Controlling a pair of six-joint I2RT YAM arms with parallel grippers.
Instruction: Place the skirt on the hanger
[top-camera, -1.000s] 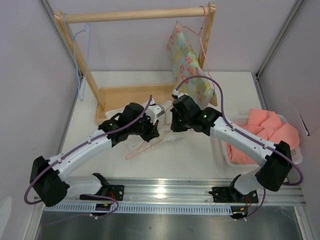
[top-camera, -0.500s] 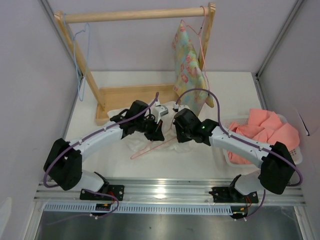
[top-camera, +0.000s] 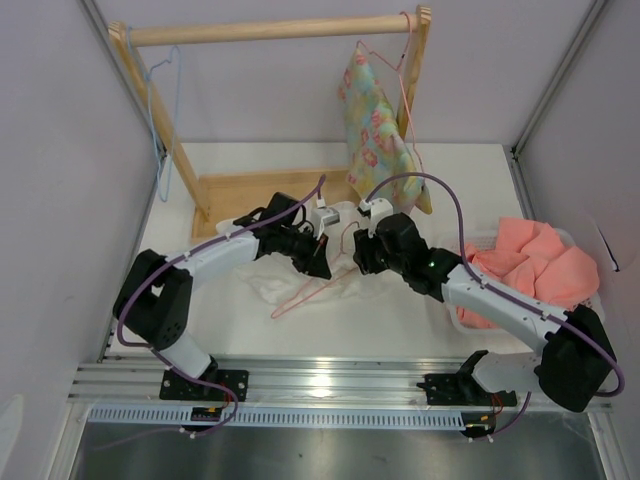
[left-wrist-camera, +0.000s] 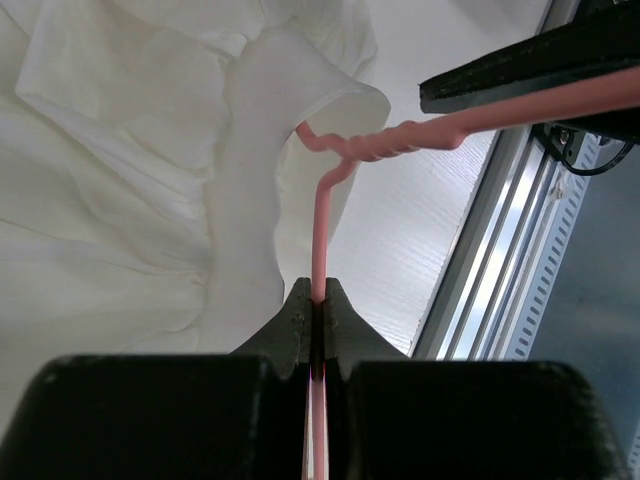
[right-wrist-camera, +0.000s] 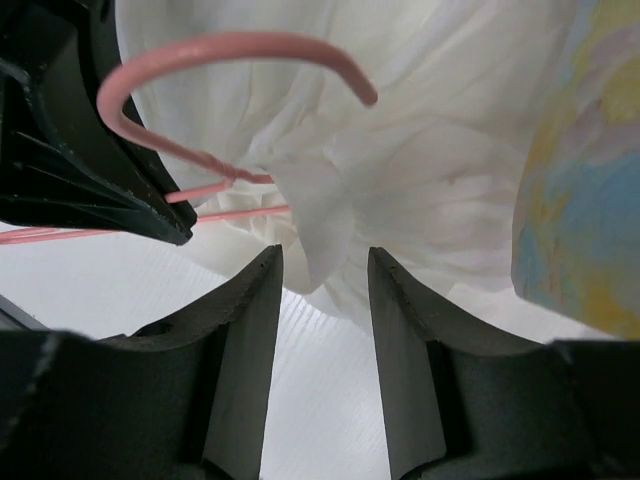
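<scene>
I need to pinch the skirt's fold (top-camera: 351, 268) and the hanger wire together beside the twisted neck with my right gripper next. My left gripper will then be free to put the skirt on.
The white skirt (top-camera: 264, 284) lies crumpled on the table under both grippers. It fills the left wrist view (left-wrist-camera: 130, 150) and the right wrist view (right-wrist-camera: 430, 150). The pink wire hanger (top-camera: 300, 298) lies across it, its hook (right-wrist-camera: 220, 45) pointing toward the right gripper. My left gripper (top-camera: 318, 260) is shut on the hanger wire (left-wrist-camera: 320, 240) just below the twisted neck. My right gripper (top-camera: 358, 256) is open (right-wrist-camera: 322, 270), with a fold of the skirt hanging between its fingertips, right next to the hook.
A wooden rack (top-camera: 270, 30) stands at the back with a light blue hanger (top-camera: 160, 110) on its left. A floral garment (top-camera: 375, 130) hangs at its right. A white basket (top-camera: 590, 318) with salmon-pink cloth (top-camera: 530, 265) sits at the right.
Both grippers have moved right over the skirt, staying about as far apart as before. The left arm stretched out further, carrying the hanger right. The floral garment has swung slightly.
</scene>
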